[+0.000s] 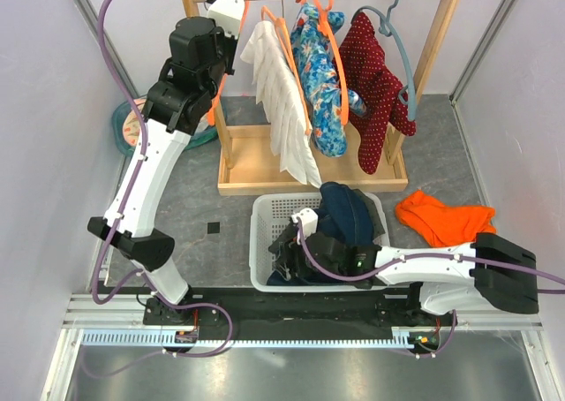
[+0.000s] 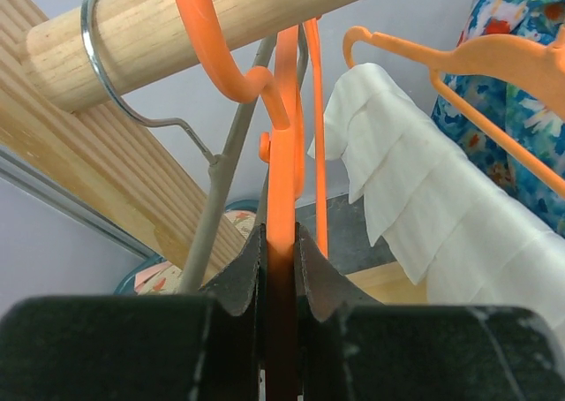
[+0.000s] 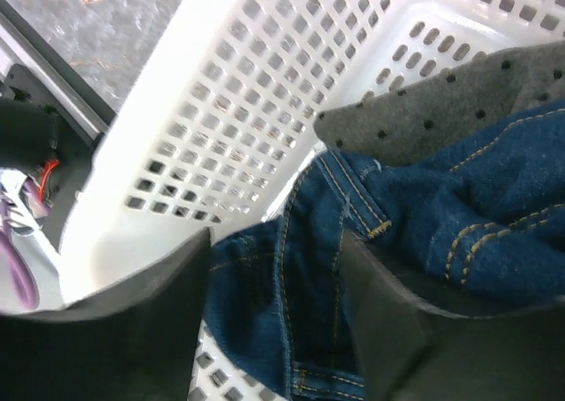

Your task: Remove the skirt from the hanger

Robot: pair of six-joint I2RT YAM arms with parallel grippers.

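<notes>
The hook of the orange hanger curves over the wooden rod (image 2: pixel 177 30) next to the grey hanger, so the orange hanger would hang. My left gripper should open.
The dark denim skirt (image 1: pixel 347 212) lies heaped in the white basket (image 1: pixel 265 208), off any hanger, over a grey dotted garment (image 3: pixel 441 118). In the right wrist view the skirt (image 3: pixel 291 304) has a fold between my fingers. My right gripper (image 1: pixel 287 253) is low in the basket, with its jaws (image 3: pixel 275 238) open around that fold. My left gripper (image 1: pixel 231 21) is up at the rack's left end. It (image 2: pixel 281 233) is shut on a bare orange hanger (image 2: pixel 284 145), whose hook goes over the wooden rod (image 2: pixel 177 30). Part of this hanger shows below the arm in the top view (image 1: pixel 213 111).
A grey hanger (image 2: pixel 225 171) and a wire hook (image 2: pixel 101 74) hang beside the held one. The wooden rack (image 1: pixel 309 167) carries a white garment (image 1: pixel 282 109), a blue floral one (image 1: pixel 320 74) and a red dotted one (image 1: pixel 375 92). An orange cloth (image 1: pixel 441 217) lies at the right.
</notes>
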